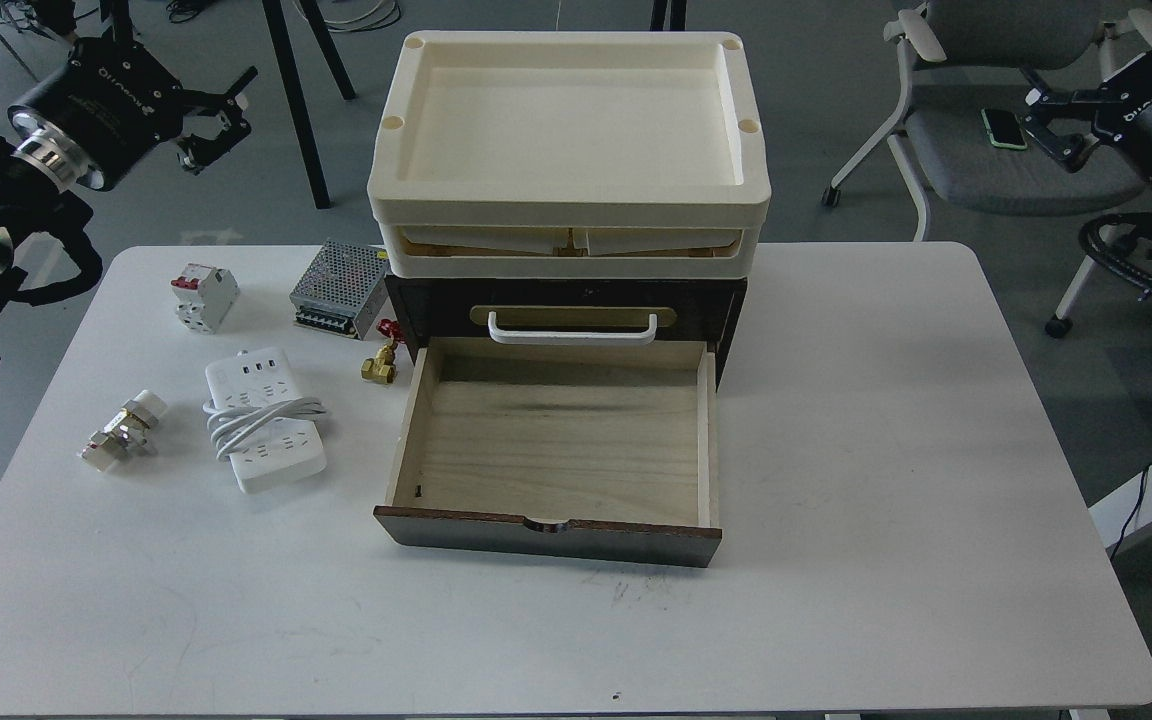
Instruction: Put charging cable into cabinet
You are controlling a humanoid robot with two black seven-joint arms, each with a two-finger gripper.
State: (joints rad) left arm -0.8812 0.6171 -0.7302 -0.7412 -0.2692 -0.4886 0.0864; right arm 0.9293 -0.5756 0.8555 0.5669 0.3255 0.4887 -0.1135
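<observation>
The power strip's long white body [280, 457] stretches out past both sides of the coiled cord. My left gripper should next grab the power strip by its cord-wrapped middle [260, 421].
The charging cable [264, 420], a white power strip with its cord coiled round the middle, lies flat on the white table [886, 450], left of the cabinet. The dark brown cabinet [416, 310] stands at the table's back middle. Its lower drawer [556, 450] is pulled out toward me, showing a bare pale wood inside. Above it is a white handle [572, 330] on a brass plate. My left gripper [216, 115] hangs open in the air beyond the table's back left corner, far from the strip. My right gripper [1048, 122] hovers open off the table's back right, over a chair.
Cream plastic trays [571, 130] are stacked on the cabinet. A perforated metal box [341, 288], a white-and-red breaker [204, 296], a brass valve [379, 365] and a metal fitting [123, 430] lie around the strip. A grey chair [1016, 170] holds a phone [1003, 128].
</observation>
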